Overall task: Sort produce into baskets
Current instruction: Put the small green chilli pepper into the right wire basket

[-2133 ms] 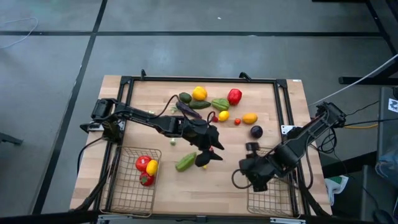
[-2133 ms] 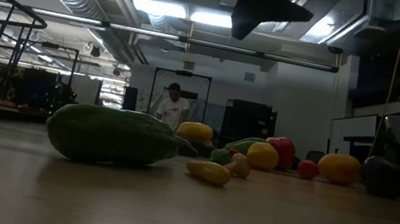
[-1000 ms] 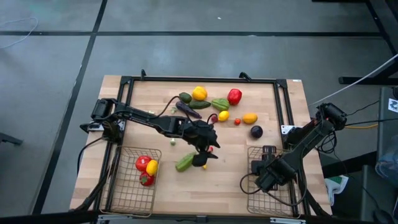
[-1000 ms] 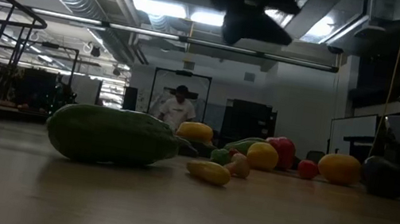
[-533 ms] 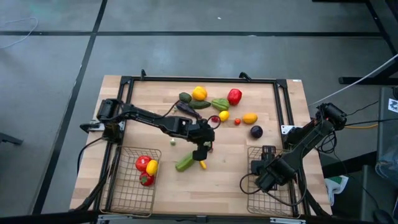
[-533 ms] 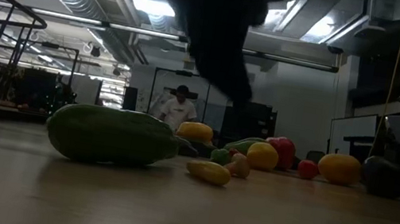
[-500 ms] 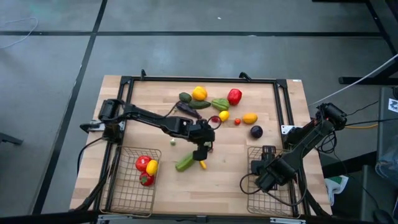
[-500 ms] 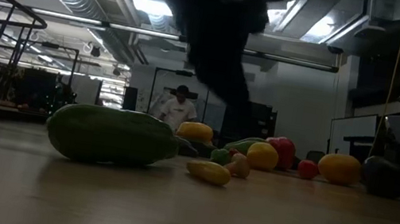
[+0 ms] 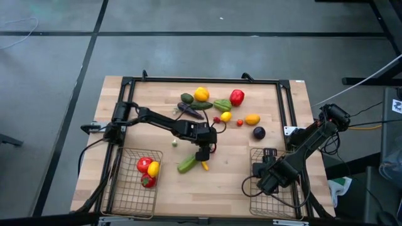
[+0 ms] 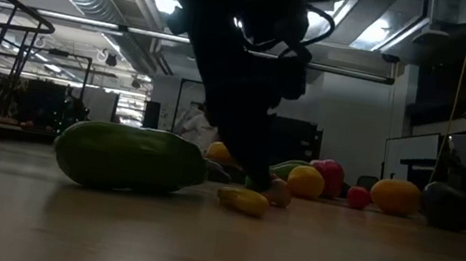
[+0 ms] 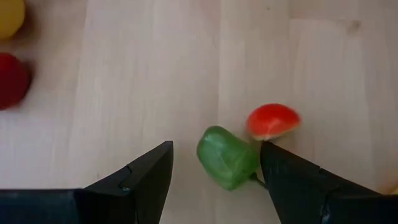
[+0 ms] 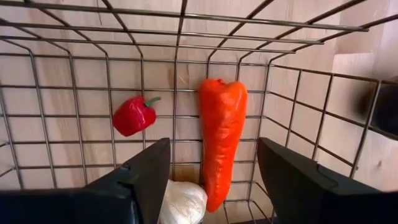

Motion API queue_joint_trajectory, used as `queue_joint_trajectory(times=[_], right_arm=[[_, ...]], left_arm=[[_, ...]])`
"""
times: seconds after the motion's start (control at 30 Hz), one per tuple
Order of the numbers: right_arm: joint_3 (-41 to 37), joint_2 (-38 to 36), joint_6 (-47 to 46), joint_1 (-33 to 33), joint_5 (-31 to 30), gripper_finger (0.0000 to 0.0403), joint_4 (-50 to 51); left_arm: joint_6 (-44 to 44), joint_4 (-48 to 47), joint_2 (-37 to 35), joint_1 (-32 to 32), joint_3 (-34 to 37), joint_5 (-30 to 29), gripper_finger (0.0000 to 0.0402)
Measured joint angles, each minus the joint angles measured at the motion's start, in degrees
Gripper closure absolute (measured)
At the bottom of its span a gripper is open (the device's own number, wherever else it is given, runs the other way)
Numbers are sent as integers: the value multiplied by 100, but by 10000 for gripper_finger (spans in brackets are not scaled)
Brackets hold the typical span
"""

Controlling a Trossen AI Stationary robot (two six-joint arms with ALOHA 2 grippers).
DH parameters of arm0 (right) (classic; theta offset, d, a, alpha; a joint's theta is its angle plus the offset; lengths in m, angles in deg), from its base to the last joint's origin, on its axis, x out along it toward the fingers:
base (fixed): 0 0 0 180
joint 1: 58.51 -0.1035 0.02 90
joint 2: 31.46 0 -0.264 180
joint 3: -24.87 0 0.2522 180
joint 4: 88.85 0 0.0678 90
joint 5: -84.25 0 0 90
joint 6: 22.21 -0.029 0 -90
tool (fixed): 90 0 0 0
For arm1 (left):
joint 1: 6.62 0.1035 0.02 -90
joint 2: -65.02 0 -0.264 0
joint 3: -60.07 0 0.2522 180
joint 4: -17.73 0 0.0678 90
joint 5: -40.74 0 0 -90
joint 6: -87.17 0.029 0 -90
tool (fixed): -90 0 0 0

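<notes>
My left gripper is ready to close on the small green pepper (image 11: pixel 227 158) now: its fingers reach down on both sides of the pepper, beside the red piece, so closing would catch it.
My left gripper (image 9: pixel 202 152) is open and points down at the table's middle, low over the wood. In the left wrist view its fingers (image 11: pixel 216 149) stand on either side of a small green piece (image 11: pixel 227 157), with a small red piece (image 11: pixel 272 120) just beyond it. A large green cucumber (image 9: pixel 186 164) and a small yellow piece (image 9: pixel 205 166) lie on the table just nearer. My right gripper (image 9: pixel 267 181) is open and empty over the right basket (image 9: pixel 290 202). That basket holds an orange carrot (image 12: pixel 221 140), a red pepper (image 12: pixel 134 115) and a white piece (image 12: pixel 180 202).
The left basket (image 9: pixel 123 194) holds two red pieces and a yellow piece (image 9: pixel 152 169). More produce lies toward the far edge: a yellow pepper (image 9: pixel 201 94), a red piece (image 9: pixel 237 96), a green pepper (image 9: pixel 222 105), an orange piece (image 9: pixel 252 118) and a purple piece (image 9: pixel 259 132). A dark frame edges the table.
My left gripper has come down from well above the table to just over the wood, and has tipped to point down. It has also gone a little toward the far left and stayed open. The produce has kept its place.
</notes>
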Motion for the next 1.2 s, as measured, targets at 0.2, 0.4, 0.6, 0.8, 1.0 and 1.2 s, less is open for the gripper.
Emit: queue_joint_trajectory(times=[0.2,0.4,0.6,0.8,1.0,1.2], right_arm=[[0,0,0,0,-19,164,-35],[0,0,7,0,-221,164,-167],[0,0,7,0,-290,164,-472],[0,0,5,0,-376,164,-1062],[0,0,4,1,-365,164,-1464],[37,0,3,2,-35,164,-1465]], left_arm=[[-5,-142,1,59,0,2,170],[-13,-132,2,58,0,74,203],[-13,-114,2,70,0,159,236],[-60,-99,2,73,0,160,273],[-243,-96,2,73,0,160,291],[-334,-99,-13,73,0,160,288]])
